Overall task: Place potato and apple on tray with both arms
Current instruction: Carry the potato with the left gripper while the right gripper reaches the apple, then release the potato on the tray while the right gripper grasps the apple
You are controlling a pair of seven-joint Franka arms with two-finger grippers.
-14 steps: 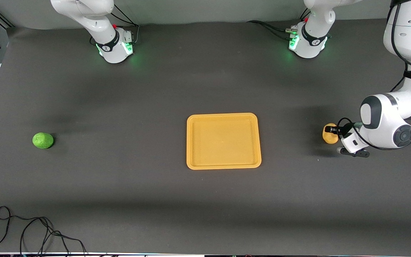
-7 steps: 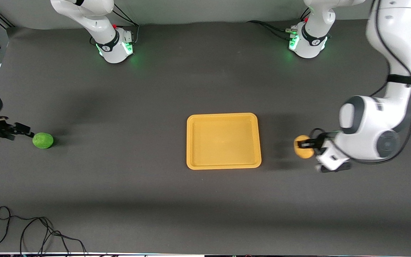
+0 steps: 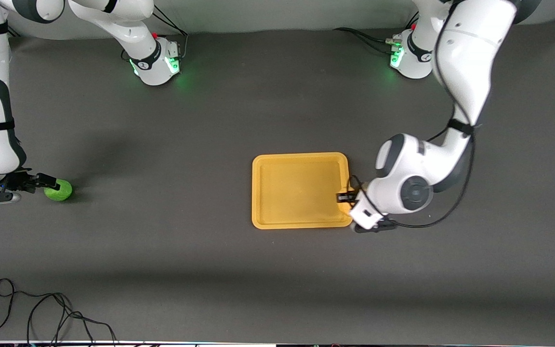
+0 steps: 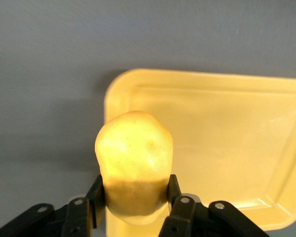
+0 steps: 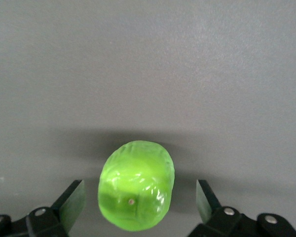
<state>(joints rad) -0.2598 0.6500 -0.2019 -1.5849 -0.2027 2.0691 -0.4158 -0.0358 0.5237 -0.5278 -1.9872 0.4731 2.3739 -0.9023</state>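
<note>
Next, the right gripper lifts the green cabbage (image 3: 59, 191) by its round sides. The cabbage then goes onto the tray (image 3: 297, 190).
My left gripper (image 3: 345, 198) is shut on the yellow-orange potato (image 4: 134, 165) and holds it over the edge of the yellow-orange tray (image 3: 297, 190) toward the left arm's end. In the left wrist view the fingers (image 4: 172, 190) press both sides of the potato, with the tray (image 4: 227, 138) below. In the front view I cannot make out the potato against the tray. My right gripper (image 3: 48, 184) is open and low at the green cabbage (image 3: 59, 191), which rests on the table at the right arm's end. In the right wrist view the cabbage (image 5: 136, 190) sits between the fingers (image 5: 74, 200) with a gap on each side.
The table is a dark grey mat (image 3: 186, 144). A black cable (image 3: 41, 313) lies looped near the table's front edge toward the right arm's end. The two green-lit bases (image 3: 159, 65) stand along the edge farthest from the front camera.
My left arm has carried the potato from the left arm's end of the table to the tray's edge. My right arm has come into view and brought its open gripper around the cabbage.
</note>
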